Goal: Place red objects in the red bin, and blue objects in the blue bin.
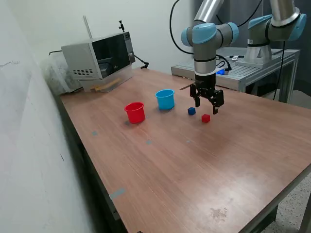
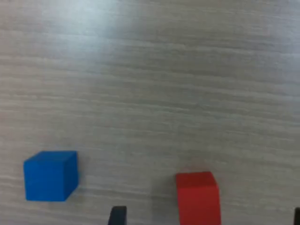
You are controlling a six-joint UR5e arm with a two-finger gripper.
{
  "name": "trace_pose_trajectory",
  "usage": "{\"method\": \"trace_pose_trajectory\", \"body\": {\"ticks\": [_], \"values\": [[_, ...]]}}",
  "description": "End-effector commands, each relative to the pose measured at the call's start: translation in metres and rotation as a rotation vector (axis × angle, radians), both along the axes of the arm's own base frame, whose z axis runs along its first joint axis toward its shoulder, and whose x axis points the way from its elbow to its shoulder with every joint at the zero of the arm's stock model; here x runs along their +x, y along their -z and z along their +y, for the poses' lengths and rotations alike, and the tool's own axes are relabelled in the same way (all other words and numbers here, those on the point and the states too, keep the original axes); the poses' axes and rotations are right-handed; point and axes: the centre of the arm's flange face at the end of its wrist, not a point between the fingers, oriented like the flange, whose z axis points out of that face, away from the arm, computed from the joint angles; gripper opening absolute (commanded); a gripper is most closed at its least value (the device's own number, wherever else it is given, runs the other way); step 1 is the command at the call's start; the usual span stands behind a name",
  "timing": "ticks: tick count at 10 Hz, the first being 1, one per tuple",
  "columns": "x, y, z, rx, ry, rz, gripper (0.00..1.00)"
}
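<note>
Next, the gripper picks up the small red cube (image 1: 205, 118) by its opposite sides, to sort red things into the red bin (image 1: 135, 112).
A small red cube (image 1: 205, 118) and a small dark blue cube (image 1: 191, 111) lie on the wooden table, to the exterior view's right of the cups. My gripper (image 1: 206, 108) hangs open just above them, nearly over the red cube, holding nothing. The wrist view shows the red cube (image 2: 198, 197) between my fingertips (image 2: 117, 215) and the blue cube (image 2: 50, 176) off to one side. The red bin (image 1: 135, 112) and the blue bin (image 1: 165, 99) stand upright side by side, apart from the cubes.
A microwave (image 1: 99, 59) sits at the table's far corner on the exterior view's left. My arm's base (image 1: 265, 46) stands on a metal stand behind the table. A wall runs along the exterior view's left.
</note>
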Motion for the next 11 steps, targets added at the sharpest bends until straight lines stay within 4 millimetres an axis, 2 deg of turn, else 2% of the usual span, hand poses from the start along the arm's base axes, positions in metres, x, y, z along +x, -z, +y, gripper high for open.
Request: {"method": "trace_pose_trajectory", "body": {"ticks": [1, 5, 7, 11], "values": [[0.003, 0.007, -0.007, -0.014, -0.016, -0.012, 1.0], [0.008, 0.008, -0.021, -0.015, -0.039, -0.016, 1.0], [0.01, 0.015, -0.026, -0.014, -0.047, -0.025, 1.0], [0.005, 0.012, -0.024, -0.015, -0.044, -0.016, 1.0]]}}
